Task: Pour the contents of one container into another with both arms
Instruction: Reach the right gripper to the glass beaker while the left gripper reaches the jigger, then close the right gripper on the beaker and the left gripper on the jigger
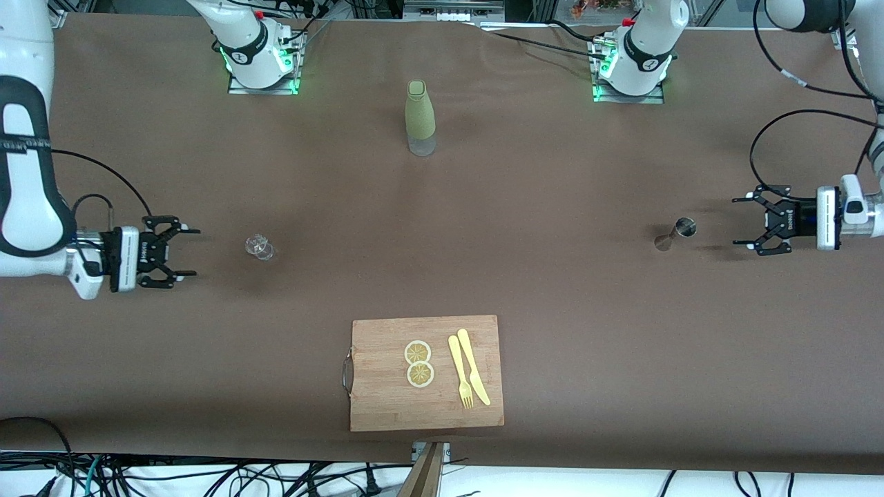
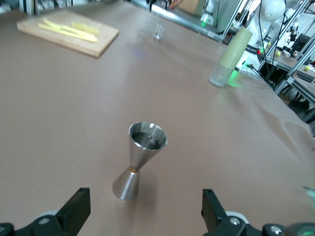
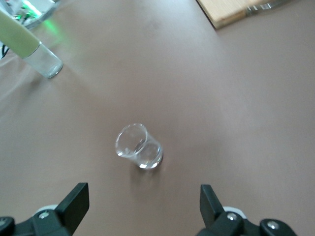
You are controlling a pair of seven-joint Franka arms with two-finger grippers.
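Note:
My right gripper grabs the clear glass by its side (image 1: 262,250) next, which leaves the clear glass's open rim (image 1: 255,243) free to pour into the jigger.
A steel hourglass-shaped jigger (image 1: 675,233) (image 2: 139,164) stands upright on the brown table toward the left arm's end. My left gripper (image 1: 740,222) (image 2: 145,216) is open, low over the table beside the jigger, a short gap away. A small clear glass (image 1: 260,246) (image 3: 139,146) stands upright toward the right arm's end. My right gripper (image 1: 191,252) (image 3: 142,212) is open beside the glass, apart from it. Nothing sits between either pair of fingers.
A green bottle with a clear base (image 1: 420,118) (image 2: 229,57) (image 3: 28,45) stands between the two arm bases. A wooden cutting board (image 1: 376,386) near the front edge carries two lemon slices (image 1: 418,363), a yellow fork (image 1: 460,371) and a yellow knife (image 1: 474,366).

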